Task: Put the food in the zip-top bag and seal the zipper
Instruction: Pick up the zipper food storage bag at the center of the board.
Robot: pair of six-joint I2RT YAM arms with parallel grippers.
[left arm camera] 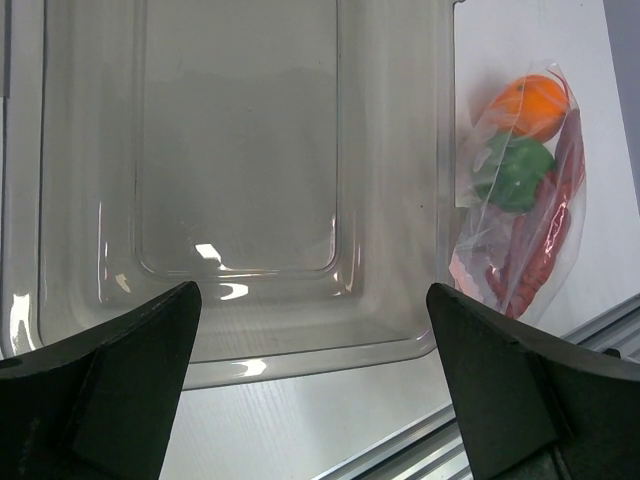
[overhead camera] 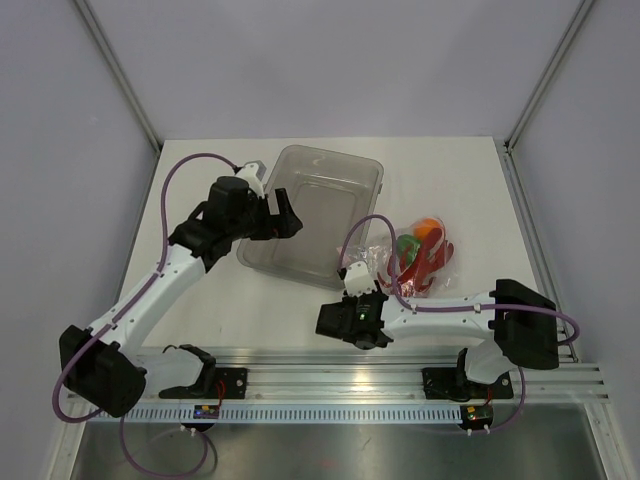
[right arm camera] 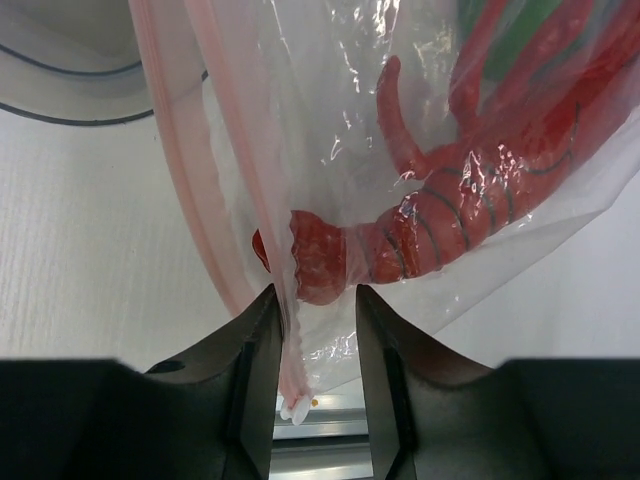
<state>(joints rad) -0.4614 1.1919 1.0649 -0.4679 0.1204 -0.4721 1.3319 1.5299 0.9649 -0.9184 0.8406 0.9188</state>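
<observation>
The zip-top bag is still lying flat on the board, so my left gripper will next grab the zip-top bag's pink zipper edge (left arm camera: 457,266) to help raise its opening.
The zip-top bag (overhead camera: 425,268) lies on the table right of centre. Inside it are the red lobster (overhead camera: 420,262), the orange fruit (overhead camera: 428,228) and the green bell pepper (overhead camera: 407,244). My right gripper (overhead camera: 358,282) is at the bag's near-left end. In the right wrist view its jaws (right arm camera: 315,300) stand narrowly apart around the bag's corner. The pink zipper (right arm camera: 243,150) runs down against the left finger to a small white end piece (right arm camera: 295,410). The lobster's tail (right arm camera: 330,255) sits just beyond the tips. My left gripper (overhead camera: 285,215) is wide open and empty.
A rigid clear tray (overhead camera: 330,150) stands at the back centre, left of the bag. My left gripper (left arm camera: 312,300) hovers over its near rim (left arm camera: 300,345). The bag also shows in the left wrist view (left arm camera: 520,230). An aluminium rail (overhead camera: 400,385) runs along the table's near edge.
</observation>
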